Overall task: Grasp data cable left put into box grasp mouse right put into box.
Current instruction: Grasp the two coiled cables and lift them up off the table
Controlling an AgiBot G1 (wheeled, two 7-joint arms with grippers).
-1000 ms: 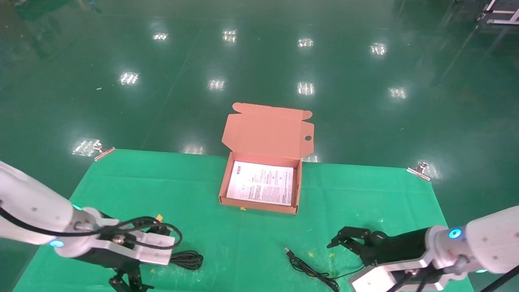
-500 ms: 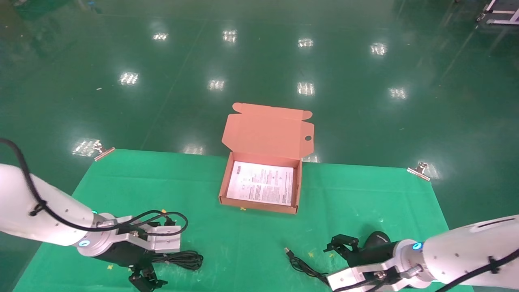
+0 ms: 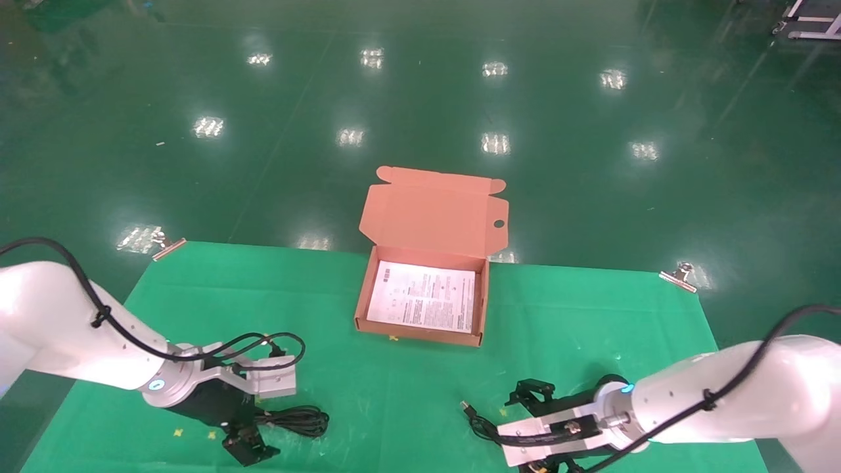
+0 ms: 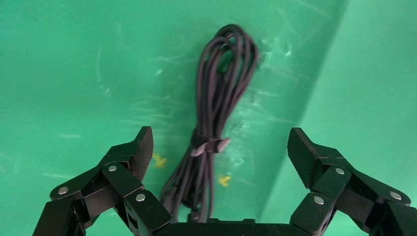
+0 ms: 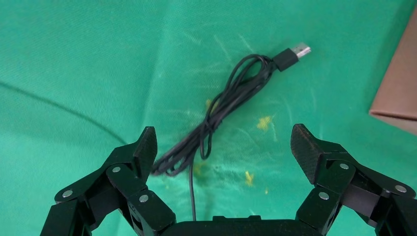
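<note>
The data cable spreads into slack loops past the tie, so my left gripper should grip it next by its tied middle (image 4: pixel 208 143).
The data cable (image 3: pixel 299 420), a tied black bundle, lies on the green cloth at front left. My left gripper (image 3: pixel 263 424) is open and low over it. In the left wrist view the bundle (image 4: pixel 216 118) runs between the spread fingers (image 4: pixel 142 147), untouched. The mouse (image 3: pixel 608 382) is mostly hidden behind my right wrist. Its cord with USB plug (image 3: pixel 470 410) lies to its left. My right gripper (image 3: pixel 512 430) is open over that cord (image 5: pixel 221 108), holding nothing. The orange-brown box (image 3: pixel 420 334) stands open at the centre with a white leaflet inside.
The green cloth (image 3: pixel 263 295) is held by metal clips (image 3: pixel 677 274) at its far corners, with shiny green floor beyond. The box lid (image 3: pixel 433 210) is folded back behind the box. A box corner (image 5: pixel 398 98) shows in the right wrist view.
Both arms have swung and lowered. My left gripper came down to straddle the cable bundle. My right gripper moved left off the mouse to over its cord. Both stay open.
</note>
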